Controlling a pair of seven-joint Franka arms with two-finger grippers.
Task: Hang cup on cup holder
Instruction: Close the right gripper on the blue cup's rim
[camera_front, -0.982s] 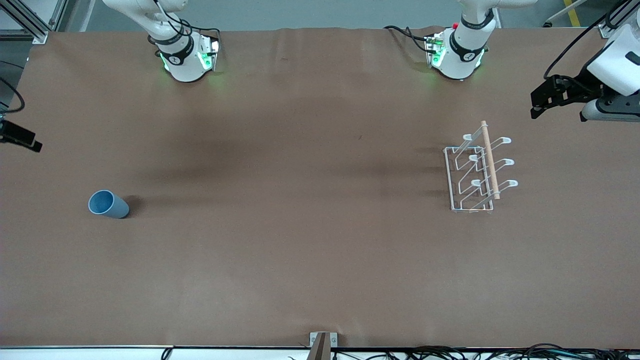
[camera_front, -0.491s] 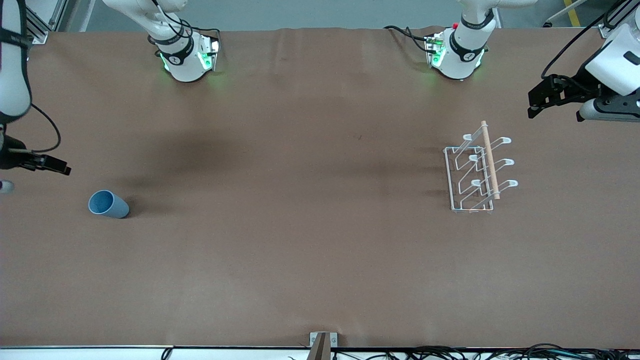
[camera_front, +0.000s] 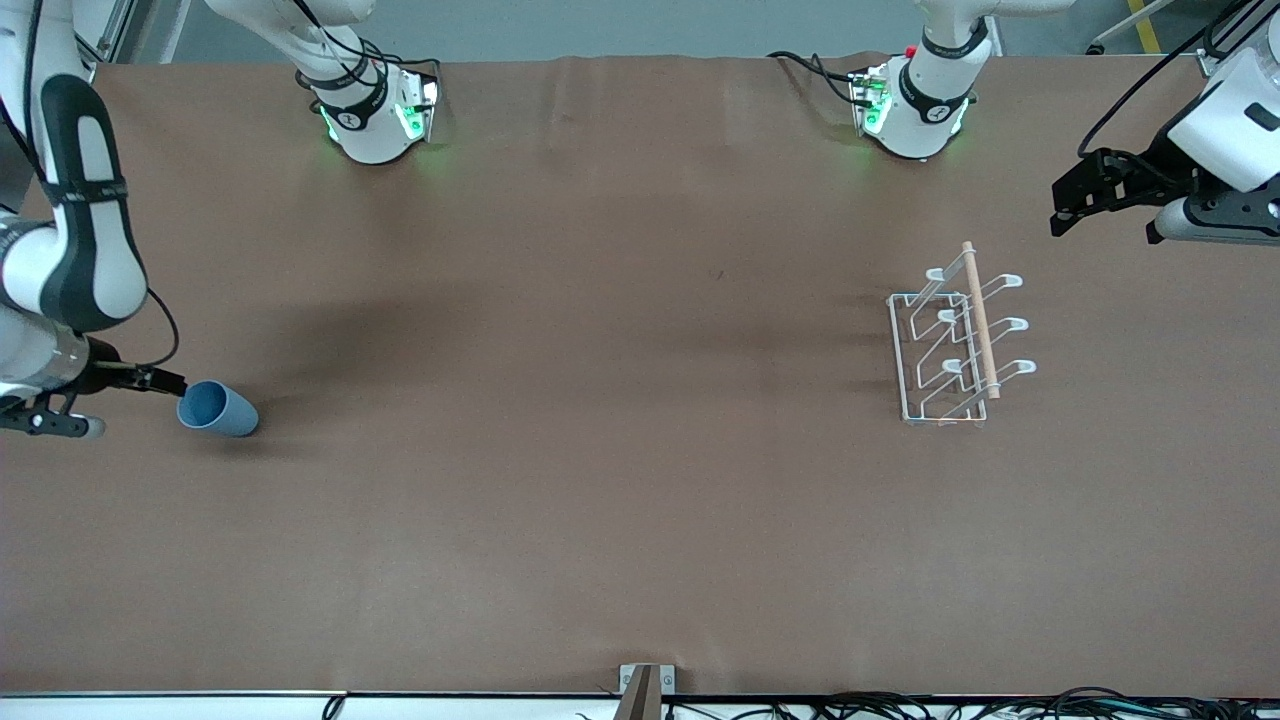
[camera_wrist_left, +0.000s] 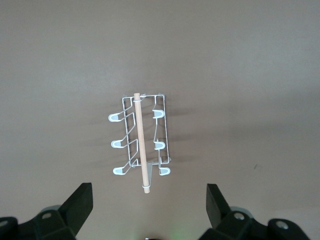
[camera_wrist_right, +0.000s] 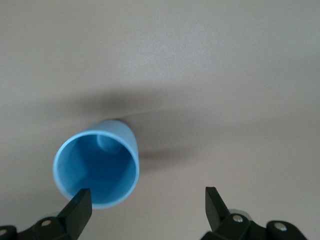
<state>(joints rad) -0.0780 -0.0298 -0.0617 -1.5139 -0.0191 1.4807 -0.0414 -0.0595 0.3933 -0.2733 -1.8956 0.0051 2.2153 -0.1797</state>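
Observation:
The robot's right gripper should next grab the light-blue cup's open rim (camera_front: 185, 406) (camera_wrist_right: 100, 205). The cup's closed base then stays free to be taken for hanging.
The light-blue cup (camera_front: 217, 408) stands upright on the brown table near the right arm's end, its mouth facing up. My right gripper (camera_front: 140, 406) is open beside the mouth, one finger close to the rim. In the right wrist view the cup (camera_wrist_right: 97, 165) shows its open mouth next to one fingertip (camera_wrist_right: 80, 201) of the open right gripper (camera_wrist_right: 146, 200). The white wire cup holder (camera_front: 955, 345) with its wooden rod stands near the left arm's end. My left gripper (camera_front: 1105, 230) hangs open, up beside the holder; the left wrist view shows the holder (camera_wrist_left: 142, 142) beyond the open gripper (camera_wrist_left: 148, 200).
The two arm bases (camera_front: 370, 115) (camera_front: 915, 110) stand along the table's edge farthest from the front camera. A small bracket (camera_front: 645, 685) sits at the table's edge nearest the front camera. Brown table surface (camera_front: 600, 400) stretches between cup and holder.
My right arm has swung in from the table's end and lowered its open gripper to the cup's mouth. My left gripper has drifted slightly. Cup and holder have not moved.

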